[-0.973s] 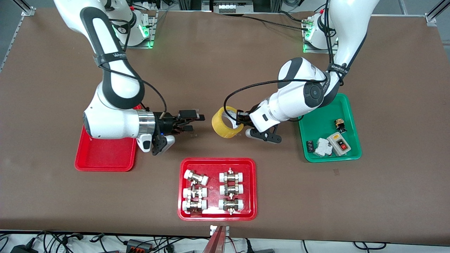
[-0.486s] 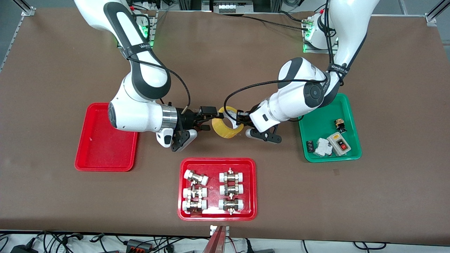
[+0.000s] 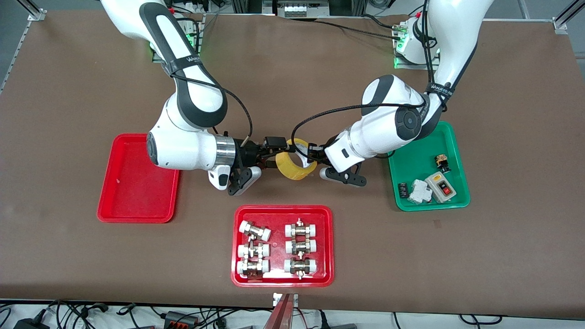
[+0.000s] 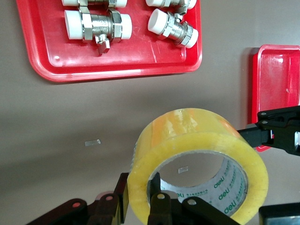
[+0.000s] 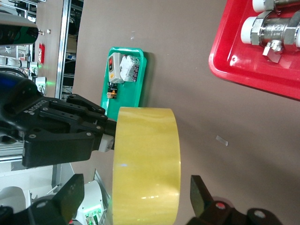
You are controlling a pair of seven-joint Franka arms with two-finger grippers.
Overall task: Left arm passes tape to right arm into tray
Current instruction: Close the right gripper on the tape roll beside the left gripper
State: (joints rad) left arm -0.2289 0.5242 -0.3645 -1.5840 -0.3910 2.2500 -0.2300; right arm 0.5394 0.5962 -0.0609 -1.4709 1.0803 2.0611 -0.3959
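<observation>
The yellow tape (image 3: 296,165) has to go into the plain red tray (image 3: 137,183), so my right gripper should grab the tape by its flat sides next.
The yellow tape (image 3: 296,165) hangs over the table's middle, held on edge. My left gripper (image 3: 310,156) is shut on the tape's wall, one finger inside the ring and one outside, as the left wrist view shows on the tape (image 4: 197,154) and left gripper (image 4: 140,194). My right gripper (image 3: 277,154) is open, its fingers standing on either side of the roll without touching it. The right wrist view shows the tape (image 5: 146,164) between the wide-apart fingers of the right gripper (image 5: 136,194). The plain red tray (image 3: 137,183) lies toward the right arm's end.
A squarer red tray (image 3: 237,246) of white-capped metal fittings lies nearer the front camera than the tape. A green tray (image 3: 427,151) with switches and small parts sits toward the left arm's end. Small tape scraps lie on the brown table.
My right arm has moved the last short way to the tape, and its open fingers now straddle the roll. The left arm and tape have stayed still.
</observation>
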